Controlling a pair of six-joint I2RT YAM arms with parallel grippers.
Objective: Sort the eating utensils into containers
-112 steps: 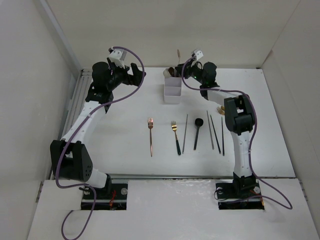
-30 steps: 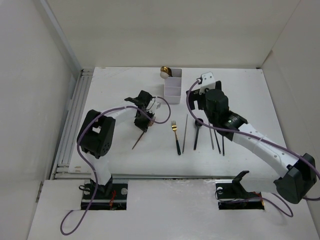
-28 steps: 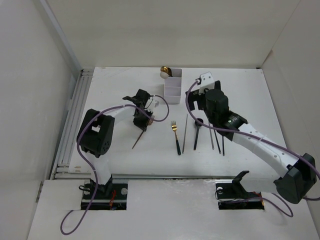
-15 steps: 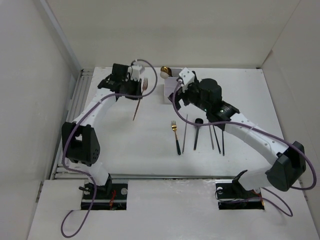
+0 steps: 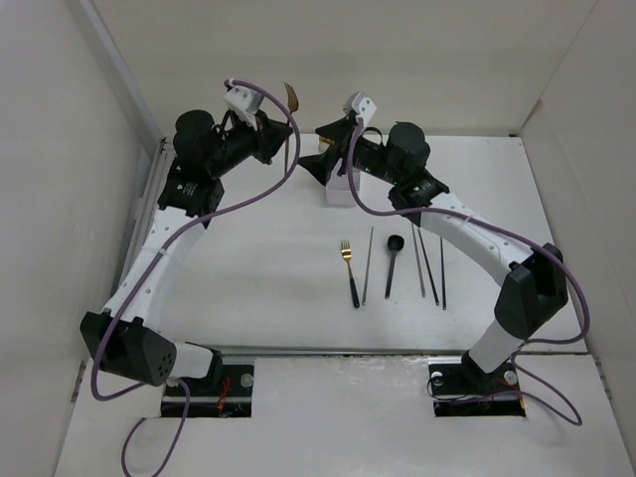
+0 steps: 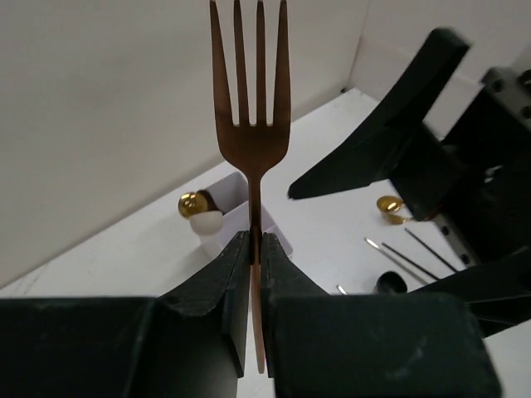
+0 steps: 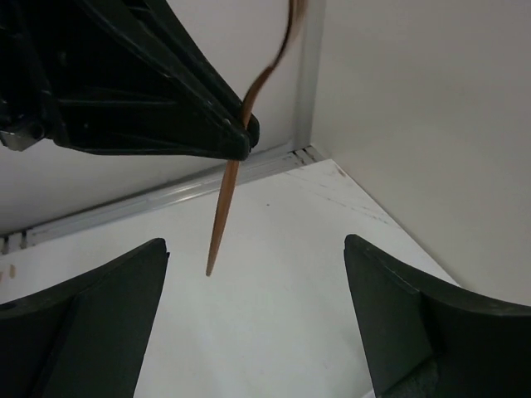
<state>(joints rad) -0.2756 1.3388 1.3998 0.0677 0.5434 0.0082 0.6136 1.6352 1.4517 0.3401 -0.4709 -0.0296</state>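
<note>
The robot's right gripper will take the copper fork by the free part of its handle, so the fork's teeth stay free to stand out of the organiser.
My left gripper (image 5: 280, 135) is raised at the back left, shut on the copper fork (image 5: 291, 97). The fork (image 6: 250, 124) stands tines up between the fingers, its handle tip (image 7: 222, 217) hanging free below. My right gripper (image 5: 320, 149) is open just right of it, facing the left one, nothing between its fingers (image 7: 398, 315). The white organiser (image 5: 341, 195) sits under the right wrist, partly hidden; a gold spoon (image 6: 192, 203) and a pale spoon (image 6: 207, 222) stand in it. On the table lie a gold black-handled fork (image 5: 349, 269), a black spoon (image 5: 393, 258) and dark chopsticks (image 5: 430, 262).
A single chopstick (image 5: 368, 264) lies between the fork and the black spoon. A gold spoon (image 6: 390, 205) rests on the table to the right of the organiser. White walls close in the back and both sides, with a metal rail (image 5: 154, 204) along the left edge.
My left arm lifted the copper fork from the table up to the back left, tines upward. My right arm swung from over the utensils to the organiser and now faces the left gripper.
</note>
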